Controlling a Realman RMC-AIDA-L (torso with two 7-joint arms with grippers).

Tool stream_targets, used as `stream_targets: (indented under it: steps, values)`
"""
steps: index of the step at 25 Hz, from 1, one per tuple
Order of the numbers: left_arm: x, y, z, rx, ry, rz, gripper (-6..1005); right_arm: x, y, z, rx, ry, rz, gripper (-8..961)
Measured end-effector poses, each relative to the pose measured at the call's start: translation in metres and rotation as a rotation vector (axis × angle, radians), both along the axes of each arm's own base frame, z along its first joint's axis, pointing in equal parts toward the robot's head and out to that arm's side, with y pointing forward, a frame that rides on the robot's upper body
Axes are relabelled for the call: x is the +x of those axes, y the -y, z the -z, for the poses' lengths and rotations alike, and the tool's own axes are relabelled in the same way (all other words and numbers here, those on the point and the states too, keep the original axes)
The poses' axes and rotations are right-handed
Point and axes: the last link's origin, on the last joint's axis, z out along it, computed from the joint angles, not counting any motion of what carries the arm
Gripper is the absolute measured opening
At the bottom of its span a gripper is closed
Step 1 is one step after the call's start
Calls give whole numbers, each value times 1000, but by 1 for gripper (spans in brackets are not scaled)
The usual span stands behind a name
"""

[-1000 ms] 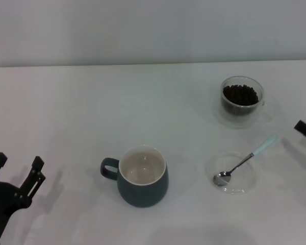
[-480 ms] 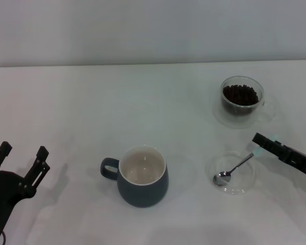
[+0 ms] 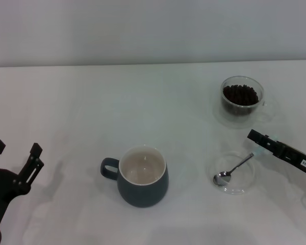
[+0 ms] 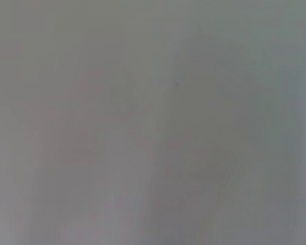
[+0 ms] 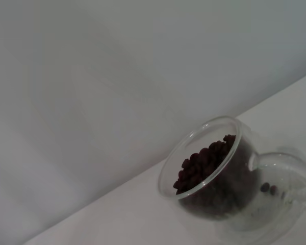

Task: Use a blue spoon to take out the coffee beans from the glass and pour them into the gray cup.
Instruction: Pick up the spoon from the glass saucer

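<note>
My right gripper closes now, since the fingers are level with the spoon's pale handle. Closing now would catch the spoon.
The blue spoon (image 3: 234, 168) lies with its metal bowl in a flat clear dish (image 3: 243, 189); its pale handle is mostly hidden under my right gripper (image 3: 256, 138), which reaches in from the right just above it. The glass (image 3: 242, 109) holds a heap of coffee beans (image 3: 239, 94) at the back right, and shows close up in the right wrist view (image 5: 288, 166) with its beans (image 5: 204, 163). The gray cup (image 3: 143, 189) stands empty near the front middle, handle to the left. My left gripper (image 3: 15, 150) is open and empty at the front left.
The white table (image 3: 92, 112) runs back to a pale wall. The left wrist view shows only a blank grey surface. The dish with the spoon sits between the glass and the table's front edge.
My right gripper came in from the right edge and now sits over the spoon's handle, hiding it. My left gripper shifted slightly at the front left.
</note>
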Motion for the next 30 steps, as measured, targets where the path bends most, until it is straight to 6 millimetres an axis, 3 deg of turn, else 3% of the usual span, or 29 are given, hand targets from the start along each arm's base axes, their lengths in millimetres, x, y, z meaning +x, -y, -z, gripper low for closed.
stream_targets:
  steps: [3, 19, 30]
  values:
    - [-1, -2, -1, 3, -6, 1, 861, 1, 0, 0, 0, 0, 10, 854]
    - [0, -5, -2, 4, -8, 7, 862, 2, 3, 0, -5, -48, 39, 213]
    - [0, -5, -2, 4, -8, 8, 861, -1, 3, -5, 26, -97, 35, 172]
